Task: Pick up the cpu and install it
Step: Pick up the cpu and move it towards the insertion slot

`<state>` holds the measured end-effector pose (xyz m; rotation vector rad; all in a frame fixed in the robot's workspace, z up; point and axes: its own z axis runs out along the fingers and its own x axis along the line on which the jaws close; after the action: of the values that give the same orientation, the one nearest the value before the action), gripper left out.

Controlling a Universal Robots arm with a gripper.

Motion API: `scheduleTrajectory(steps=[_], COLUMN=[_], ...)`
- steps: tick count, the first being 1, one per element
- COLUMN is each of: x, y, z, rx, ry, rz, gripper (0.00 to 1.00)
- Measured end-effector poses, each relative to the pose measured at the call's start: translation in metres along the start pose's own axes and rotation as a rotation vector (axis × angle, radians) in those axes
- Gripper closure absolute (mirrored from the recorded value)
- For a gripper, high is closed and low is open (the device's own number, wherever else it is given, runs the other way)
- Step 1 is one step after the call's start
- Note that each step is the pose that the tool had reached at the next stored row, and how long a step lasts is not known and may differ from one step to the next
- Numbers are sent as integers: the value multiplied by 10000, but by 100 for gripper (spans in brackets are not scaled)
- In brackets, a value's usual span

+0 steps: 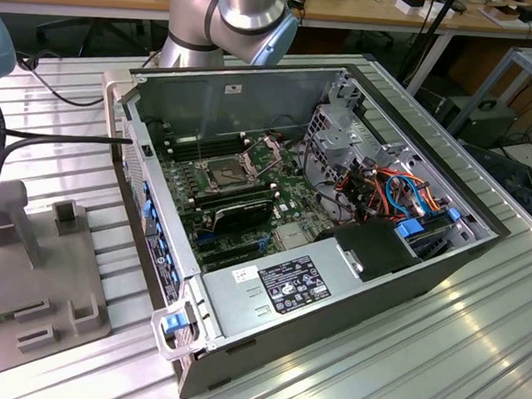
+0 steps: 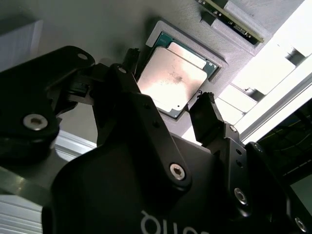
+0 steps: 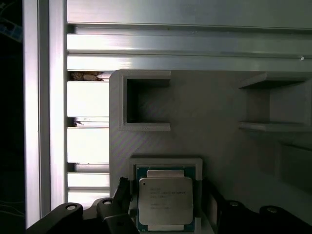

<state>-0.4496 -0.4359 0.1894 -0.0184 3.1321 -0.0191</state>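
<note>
Next I should grab the chip by its opposite side edges, where the wall opens, in my gripper, since the holder's raised side [image 3: 165,162] hugs the chip's corners.
The cpu [image 3: 165,199] is a flat square chip with a dull silver top. It lies in a shallow square recess of a grey holder plate [image 3: 219,107]. In the second wrist view the cpu [image 2: 171,78] sits in the same recess. My gripper [image 3: 166,201] is open and hangs just over it, one black finger [image 2: 124,73] on one side and the other finger [image 2: 207,114] on the opposite side. Neither finger touches the chip. In the exterior view the dark square socket [image 1: 224,170] lies on the motherboard with its metal frame raised.
The open computer case [image 1: 315,285] lies on the slatted aluminium table [image 1: 438,358], with cables and a drive cage at the exterior view's right. The grey holder plate [image 1: 41,275] with raised blocks lies at the exterior view's left. A memory stick [image 2: 229,19] rests in a holder slot beside the cpu.
</note>
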Motion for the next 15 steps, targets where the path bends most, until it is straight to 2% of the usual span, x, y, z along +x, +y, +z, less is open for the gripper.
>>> scheduleTrajectory(steps=[4,5,15], x=[0,0,0], y=[0,0,0], z=[-1,-2,-5], rx=[0,1,0], ry=[-1,1,1], rz=[0,-1,0], gripper=[32,45,45])
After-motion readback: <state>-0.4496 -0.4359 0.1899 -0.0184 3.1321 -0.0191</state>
